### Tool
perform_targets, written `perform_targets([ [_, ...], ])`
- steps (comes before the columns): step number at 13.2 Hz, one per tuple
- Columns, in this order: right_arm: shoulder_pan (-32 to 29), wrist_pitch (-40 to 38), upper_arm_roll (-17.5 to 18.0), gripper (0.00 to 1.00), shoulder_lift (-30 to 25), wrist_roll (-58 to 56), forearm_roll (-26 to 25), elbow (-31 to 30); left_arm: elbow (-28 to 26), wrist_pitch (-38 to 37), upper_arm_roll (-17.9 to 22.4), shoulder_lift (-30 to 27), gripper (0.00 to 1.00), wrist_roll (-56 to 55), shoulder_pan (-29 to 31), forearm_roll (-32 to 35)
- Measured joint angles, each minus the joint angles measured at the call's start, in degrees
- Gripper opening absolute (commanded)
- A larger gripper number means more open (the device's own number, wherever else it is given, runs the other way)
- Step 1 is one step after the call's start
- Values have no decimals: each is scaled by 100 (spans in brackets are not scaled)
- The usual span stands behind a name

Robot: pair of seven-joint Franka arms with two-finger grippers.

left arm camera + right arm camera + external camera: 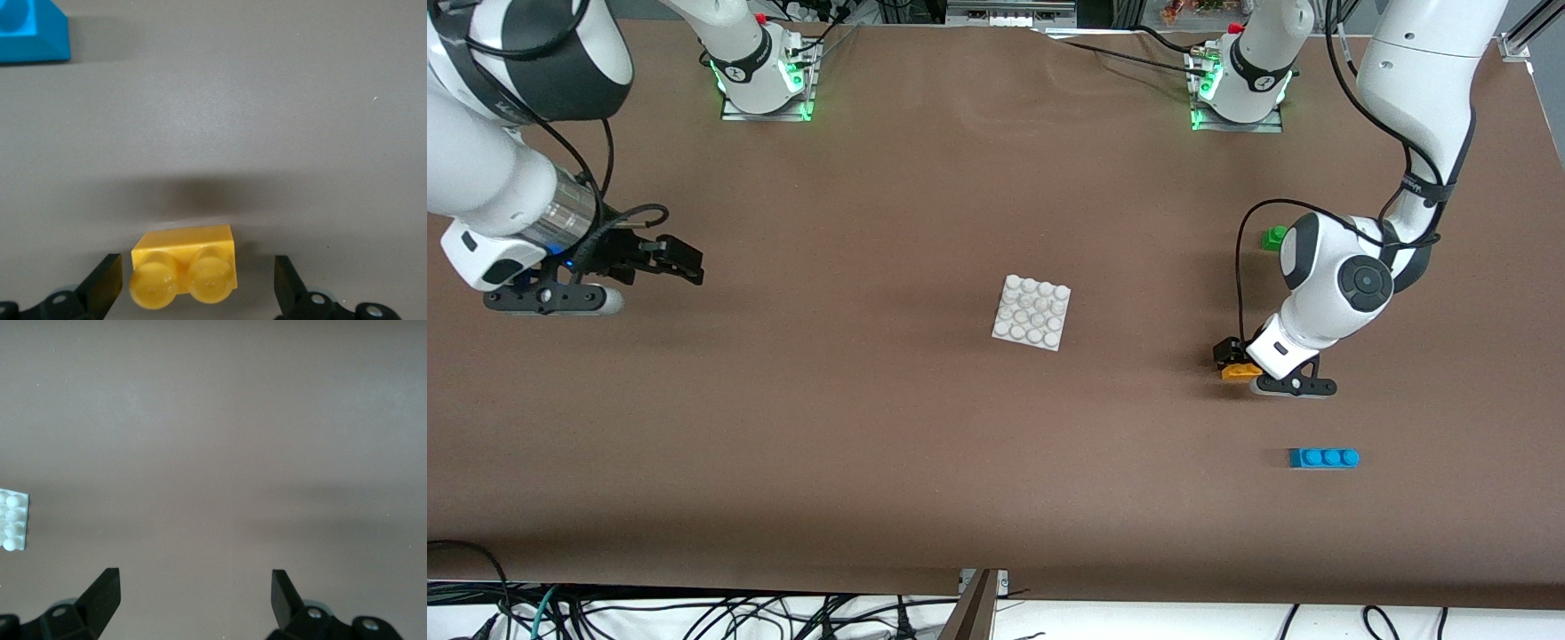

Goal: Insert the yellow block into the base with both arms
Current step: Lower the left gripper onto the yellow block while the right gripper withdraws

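My left gripper should next grab the yellow block (1240, 372) by its short ends beside the studs, to insert it into the white base.
The yellow block (1240, 372) lies on the brown table toward the left arm's end. My left gripper (1234, 357) is low over it and open. In the left wrist view the block (185, 265) lies between the two fingers with a gap on each side, its two studs showing, and the gripper (198, 280) touches nothing. The white base (1032, 311) sits at the middle of the table; its edge shows in the right wrist view (13, 520). My right gripper (685, 263) is open and empty, held above bare table at the right arm's end (195, 595).
A blue three-stud brick (1323, 458) lies nearer to the front camera than the yellow block; its corner shows in the left wrist view (33, 33). A green brick (1274, 236) lies farther from the camera, partly hidden by the left arm.
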Motion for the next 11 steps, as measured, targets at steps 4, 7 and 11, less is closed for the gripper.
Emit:
perform_targets([
  [4,-424,-18,358,100,-482,-196,-40,-370,0,50,1,20,89,-5,-6,348],
  [7,-479,-203,393,100,-660,-249,-261,-428,0,55,0,22,85,-5,-6,349],
  [11,-479,-253,428,100,-686,-265,-360,-387,-9,52,1,24,81,-5,-6,349],
])
